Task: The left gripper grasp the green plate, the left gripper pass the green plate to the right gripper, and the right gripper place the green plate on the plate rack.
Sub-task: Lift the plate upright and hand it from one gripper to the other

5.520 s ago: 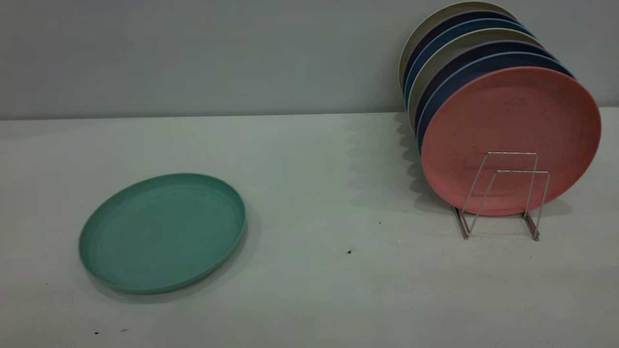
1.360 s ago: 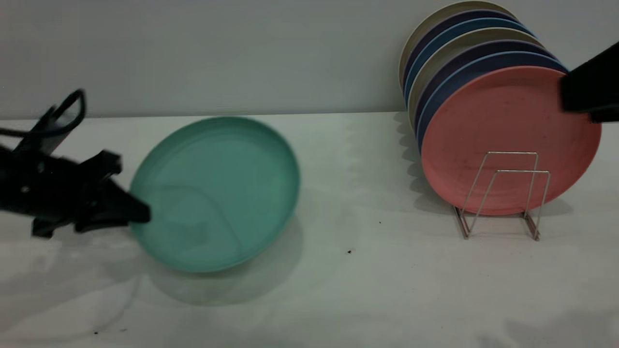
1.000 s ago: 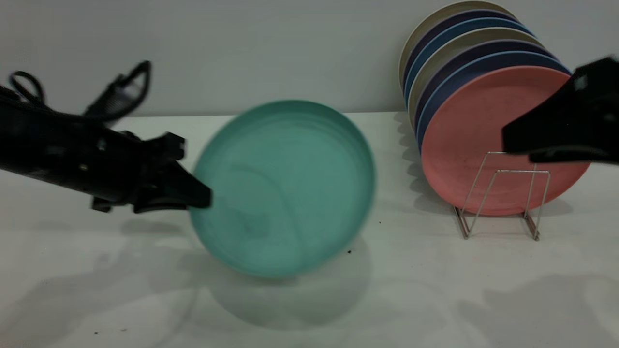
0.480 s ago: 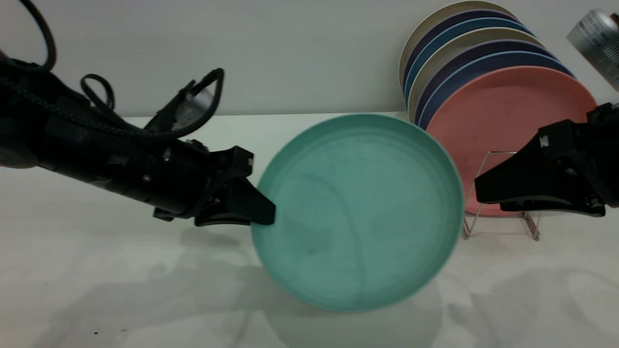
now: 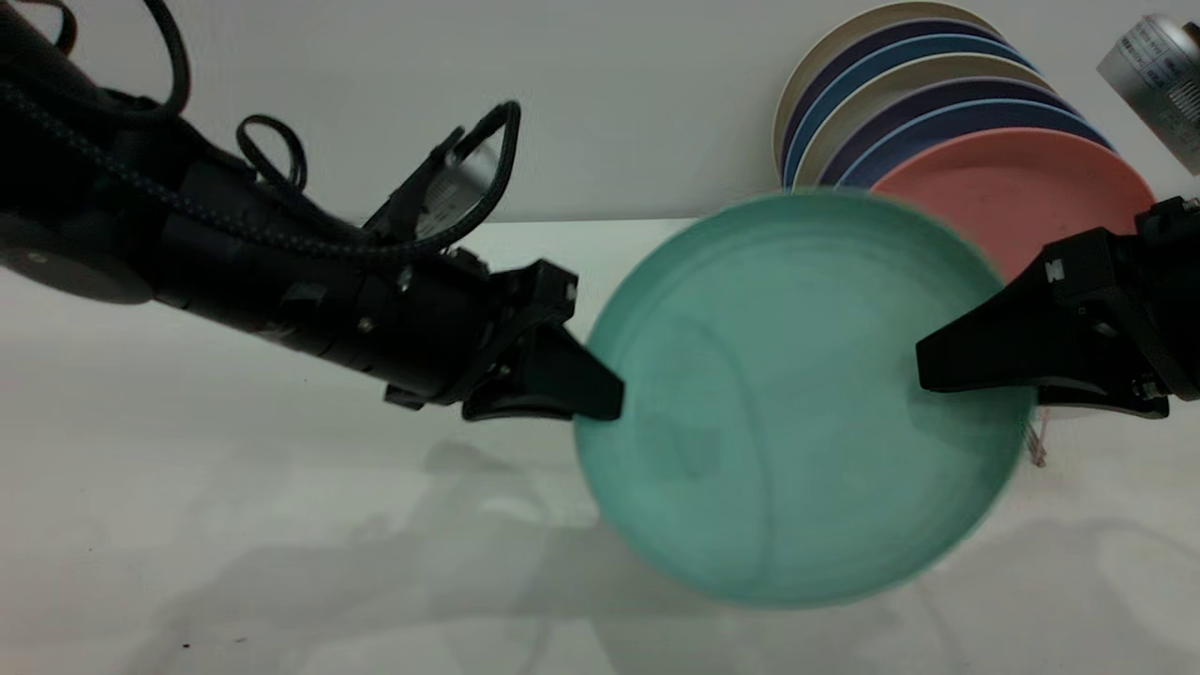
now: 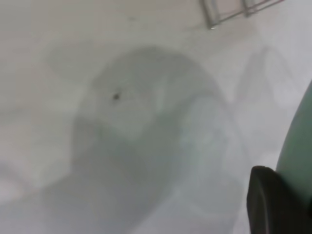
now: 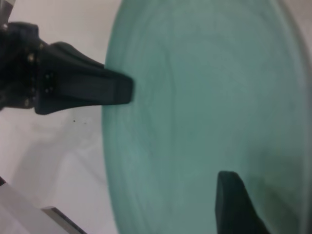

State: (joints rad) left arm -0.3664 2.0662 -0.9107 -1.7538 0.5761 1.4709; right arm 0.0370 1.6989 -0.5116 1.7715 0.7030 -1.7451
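My left gripper holds the green plate [image 5: 787, 403]. My right gripper next needs to grab the plate's rim opposite that hold, to carry the plate on to the plate rack [image 5: 1034, 448].
The green plate [image 5: 787, 403] hangs above the table, tilted with its face to the exterior camera. My left gripper [image 5: 600, 403] is shut on its left rim. My right gripper [image 5: 947, 380] is at the plate's right rim, jaws apart, one finger in front of the plate's face and the other behind it. In the right wrist view the plate [image 7: 204, 97] fills the picture, with the left gripper [image 7: 122, 90] on its far rim. The left wrist view shows the plate's edge [image 6: 297, 141]. The plate rack [image 5: 1034, 448] is mostly hidden behind the plate; its base shows in the left wrist view [image 6: 229, 12].
A salmon-pink plate [image 5: 1022, 187] stands at the front of the rack, with several blue, purple and beige plates [image 5: 900, 84] upright behind it at the back right. The wall runs close behind the table.
The left gripper has carried the green plate up and to the right until its right rim sits between the right gripper's jaws. The right gripper has stayed in place for the last half second.
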